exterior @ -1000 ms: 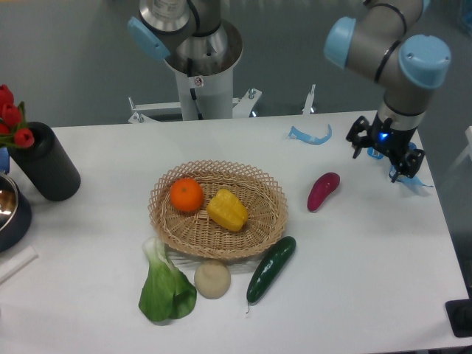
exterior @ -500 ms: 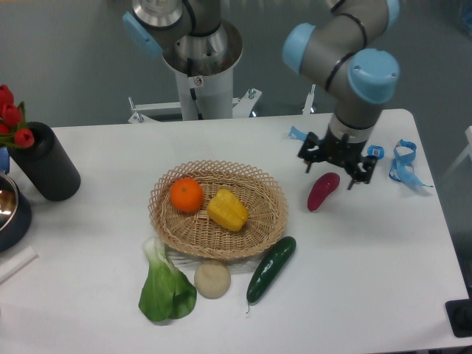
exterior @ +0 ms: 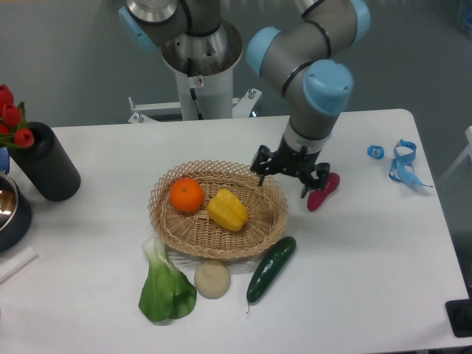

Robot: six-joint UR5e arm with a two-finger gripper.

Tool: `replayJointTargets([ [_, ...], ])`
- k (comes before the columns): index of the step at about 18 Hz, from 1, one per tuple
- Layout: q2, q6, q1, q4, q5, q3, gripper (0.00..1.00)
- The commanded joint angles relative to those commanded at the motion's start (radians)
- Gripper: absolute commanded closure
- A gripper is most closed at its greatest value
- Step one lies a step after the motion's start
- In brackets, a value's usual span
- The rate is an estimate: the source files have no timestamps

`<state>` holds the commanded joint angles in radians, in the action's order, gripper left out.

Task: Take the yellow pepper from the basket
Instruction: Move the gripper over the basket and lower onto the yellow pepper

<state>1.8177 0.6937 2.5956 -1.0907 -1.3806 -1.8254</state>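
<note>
My gripper grabs the yellow pepper by its plump middle (exterior: pixel 227 210) next, to lift it out of the wicker basket (exterior: pixel 177 234).
The yellow pepper (exterior: pixel 227 209) lies in the middle of the wicker basket (exterior: pixel 177 234), just right of a round orange fruit (exterior: pixel 186 195). My gripper (exterior: pixel 284 181) hangs above the basket's right rim, up and to the right of the pepper, apart from it. Its two dark fingers are spread wide with nothing between them, so it is open.
A purple sweet potato (exterior: pixel 326 189) lies right beside the gripper. In front of the basket are a cucumber (exterior: pixel 271 268), a pale round vegetable (exterior: pixel 212 279) and a bok choy (exterior: pixel 166 289). A black vase (exterior: pixel 46 161) with red tulips stands far left. Blue straps (exterior: pixel 402 161) lie far right.
The arm has swung steadily left, from the table's right edge, past the sweet potato, to the basket's right rim. The gripper stays open. No object has moved.
</note>
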Motion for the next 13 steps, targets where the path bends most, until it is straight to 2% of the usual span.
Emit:
replayJointTargets([
  [6, 0.028, -0.229, -0.04, 0.003, 0.002, 0.031, 0.0],
  [8, 0.046, -0.348, -0.069, 0.006, 0.003, 0.054, 0.0],
  [10, 0.087, -0.459, -0.087, 0.005, -0.003, 0.093, 0.0],
  [13, 0.127, -0.513, -0.106, 0.002, -0.009, 0.127, 0.0],
])
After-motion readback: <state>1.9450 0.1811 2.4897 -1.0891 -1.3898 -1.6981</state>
